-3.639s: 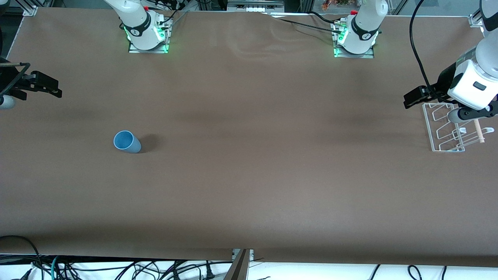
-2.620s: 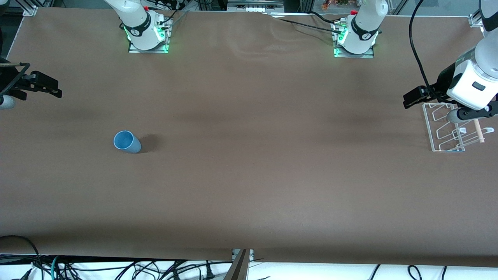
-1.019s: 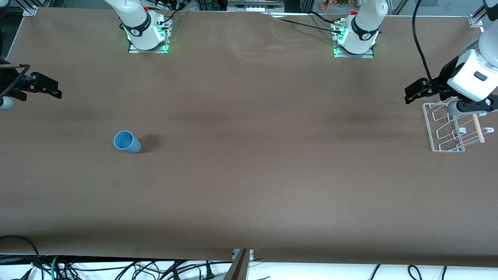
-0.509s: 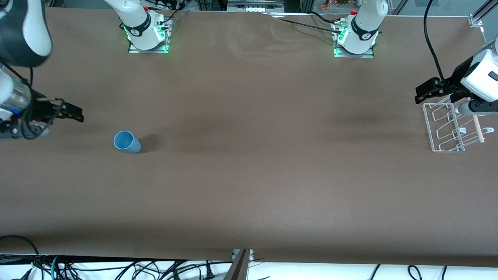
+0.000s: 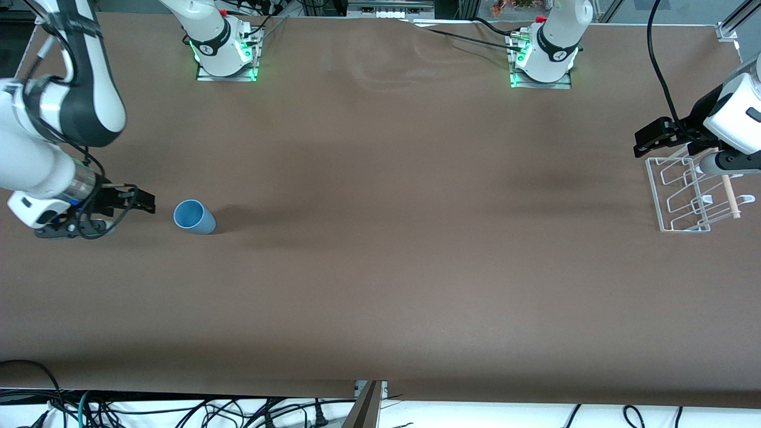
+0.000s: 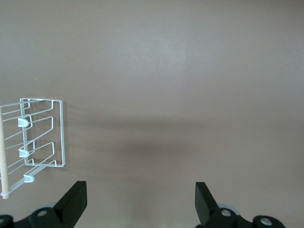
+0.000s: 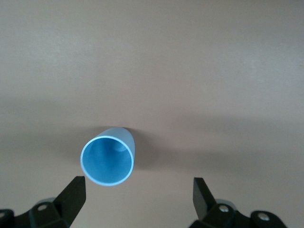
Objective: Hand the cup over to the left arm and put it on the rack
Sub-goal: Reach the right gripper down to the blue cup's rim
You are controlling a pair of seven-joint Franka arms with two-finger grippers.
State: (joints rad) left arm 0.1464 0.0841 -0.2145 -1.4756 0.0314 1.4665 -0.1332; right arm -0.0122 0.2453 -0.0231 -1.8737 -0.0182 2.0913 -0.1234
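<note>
I will pass the light-blue cup to the left arm (image 5: 738,114), so my right gripper will next pick it up by its rim (image 5: 188,214).
The light-blue cup (image 5: 194,217) stands on the brown table toward the right arm's end, and its open mouth shows. My right gripper (image 5: 145,202) hangs open just beside the cup, on the side of the right arm's table end, without touching it. In the right wrist view the cup (image 7: 108,159) lies ahead of the open right gripper (image 7: 137,197), close to one finger. The clear and white-wire rack (image 5: 684,193) with its wooden dowel (image 5: 731,199) sits at the left arm's end. My left gripper (image 5: 645,139) hangs open and empty over the table beside the rack (image 6: 40,137).
Both arm bases (image 5: 226,56) (image 5: 544,59) stand along the table edge farthest from the front camera. A black cable (image 5: 660,77) loops down to the left wrist. Loose cables (image 5: 178,410) lie below the table's near edge.
My right arm has swung in from the table's end and come down beside the cup. The left gripper has drifted slightly toward its own end of the table. Cup and rack have not moved.
</note>
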